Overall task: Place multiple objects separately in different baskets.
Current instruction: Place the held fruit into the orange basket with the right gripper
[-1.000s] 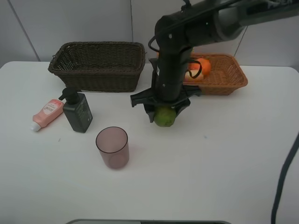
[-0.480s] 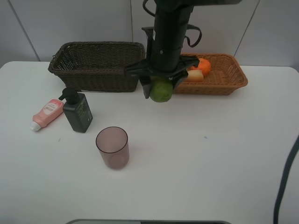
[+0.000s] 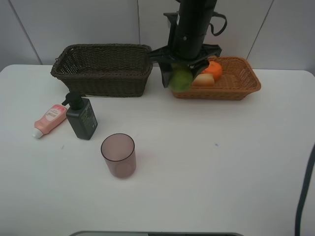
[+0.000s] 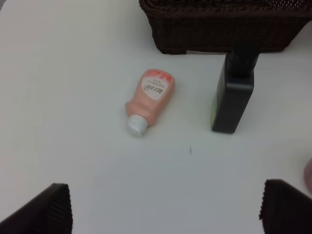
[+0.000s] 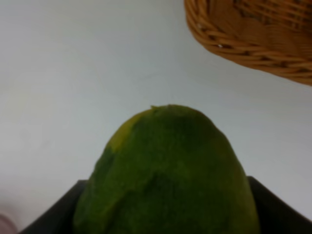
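White tabletop separates the lime from the tan basket's rim, so the lime now goes over the basket in my right gripper before its release.
My right gripper point(image 3: 181, 79) is shut on the green lime point(image 3: 180, 78) and holds it in the air at the near left corner of the light orange-tan basket point(image 3: 243, 83). The lime point(image 5: 168, 175) fills the right wrist view, with the basket's rim point(image 5: 243, 41) beyond it. The orange point(image 3: 213, 70) and the peach-like fruit point(image 3: 203, 80) lie in that basket. The dark brown basket point(image 3: 104, 69) stands at the back left. The pink tube point(image 3: 49, 118), the dark green pump bottle point(image 3: 81, 117) and the pinkish cup point(image 3: 118, 155) stand on the table. In the left wrist view my left gripper point(image 4: 165, 209) is open above the table, near the tube point(image 4: 150, 99) and the bottle point(image 4: 235, 93).
The white table point(image 3: 221, 162) stretches to the front and right. A grey wall point(image 3: 74, 22) rises behind the baskets. A black cable point(image 3: 302, 191) hangs at the right edge.
My right gripper has lifted the lime off the table and carried it back and to the right, from beside the cup to the tan basket's near left corner.
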